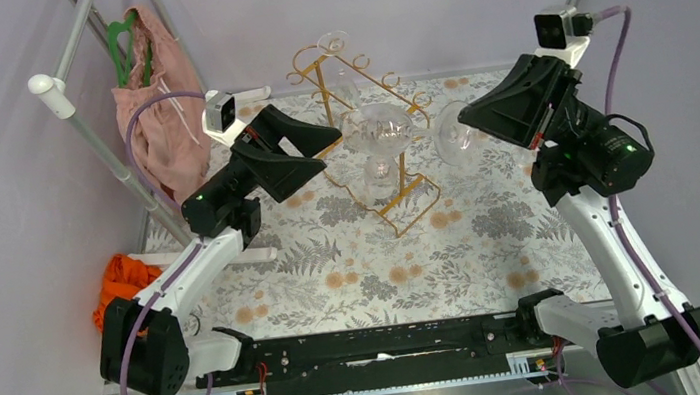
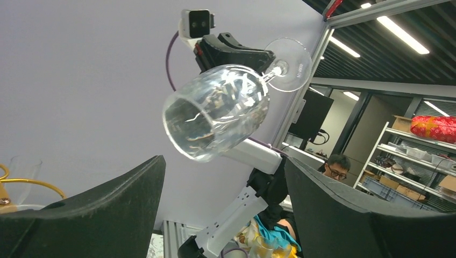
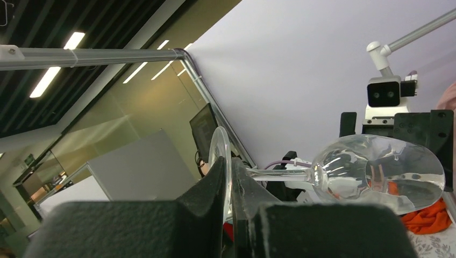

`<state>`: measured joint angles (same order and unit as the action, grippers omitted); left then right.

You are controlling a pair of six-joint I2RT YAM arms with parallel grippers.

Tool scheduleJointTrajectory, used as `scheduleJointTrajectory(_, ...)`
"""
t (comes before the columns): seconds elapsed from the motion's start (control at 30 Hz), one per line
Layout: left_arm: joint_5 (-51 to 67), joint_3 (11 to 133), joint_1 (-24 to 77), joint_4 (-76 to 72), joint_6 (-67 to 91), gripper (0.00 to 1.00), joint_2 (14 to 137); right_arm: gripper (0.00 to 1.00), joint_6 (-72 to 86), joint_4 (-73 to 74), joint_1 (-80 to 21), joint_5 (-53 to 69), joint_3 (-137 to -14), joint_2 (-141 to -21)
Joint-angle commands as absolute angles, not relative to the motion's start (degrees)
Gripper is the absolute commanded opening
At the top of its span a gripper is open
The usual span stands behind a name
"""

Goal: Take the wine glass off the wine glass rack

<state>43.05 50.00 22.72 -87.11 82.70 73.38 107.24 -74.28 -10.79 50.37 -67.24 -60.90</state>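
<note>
Next, my left gripper grabs the wine glass (image 1: 455, 142) by its bowl rim, so the foot stays free to set the wine glass upright.
The gold wire wine glass rack (image 1: 406, 196) stands at the back centre of the table, with other clear glasses (image 1: 378, 133) hanging on it. My right gripper (image 1: 470, 122) is shut on the flat foot of a wine glass (image 1: 455, 142) and holds it in the air above the rack, lying sideways. In the right wrist view the right gripper (image 3: 228, 177) pinches the foot and the bowl (image 3: 376, 172) points away. My left gripper (image 1: 325, 152) is open and empty beside the rack's left side. In the left wrist view the left gripper (image 2: 223, 172) is below the held glass (image 2: 215, 113).
A pink cloth (image 1: 155, 121) and a green hanger (image 1: 126, 44) hang on a clothes stand at the back left. An orange cloth (image 1: 120, 281) lies at the left edge. A floral cover (image 1: 384, 264) lies on the table. A rack wire (image 2: 32, 184) shows at left.
</note>
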Motion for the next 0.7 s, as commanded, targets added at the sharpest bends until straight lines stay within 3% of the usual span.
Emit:
scheduleJointTrajectory(0.0,42.71,51.72,23.2,-92.11,83.06,0.89,73.0,0.0,105.91,-79.92,-12.77,47.44,-67.3,-62.27)
scheduleJointTrajectory(0.3,42.76,50.99,23.32,-92.03,83.13,0.89,71.41,0.0,103.33,-80.99,-16.99,46.42,-66.13,-64.82)
scheduleJointTrajectory(0.67,42.87,49.79,23.99,-92.01,83.4,0.89,69.26,0.0,105.11,-94.33,-24.44,42.74,-64.59,-72.48)
